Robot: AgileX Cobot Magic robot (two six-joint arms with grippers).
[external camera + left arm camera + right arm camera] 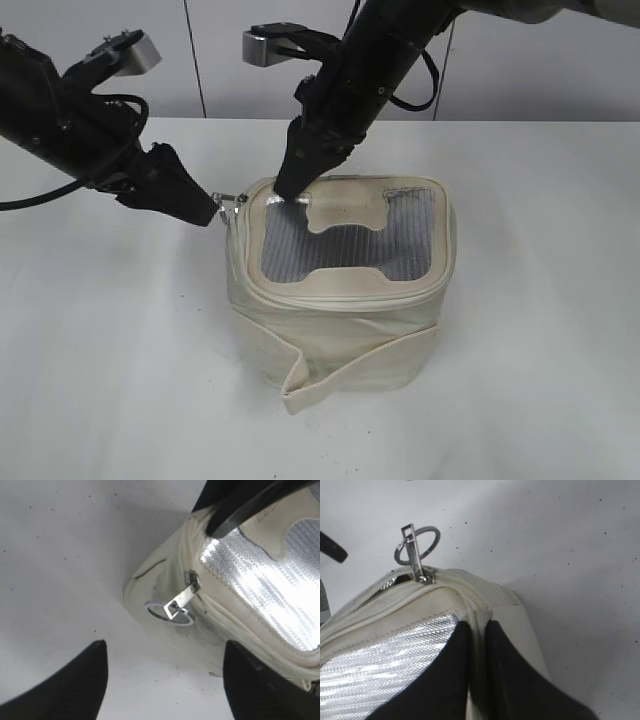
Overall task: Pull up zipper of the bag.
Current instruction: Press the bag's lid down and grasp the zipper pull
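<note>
My left gripper will grab the silver slider by its ring pull [226,200] next. Then my left gripper will pull the zipper along the bag [340,320].
The cream bag [340,320] stands in the middle of the white table, with its grey mesh lid [350,245] facing up. The zipper track [345,291] runs round the lid's rim. Its silver slider [423,575] sits at the bag's left corner, and the ring pull [232,200] sticks out sideways. My left gripper [205,210] is open just left of the ring pull [169,613], not touching it; its fingers [165,680] are spread wide and empty. My right gripper [290,185] is shut on the bag's lid rim [479,612] at the back left corner, near the ring pull [417,545].
A loose strap band [350,365] wraps the bag's lower body and folds out at the front. The white table [110,350] spreads around the bag, and a pale wall stands behind. The right arm reaches down over the lid from the back.
</note>
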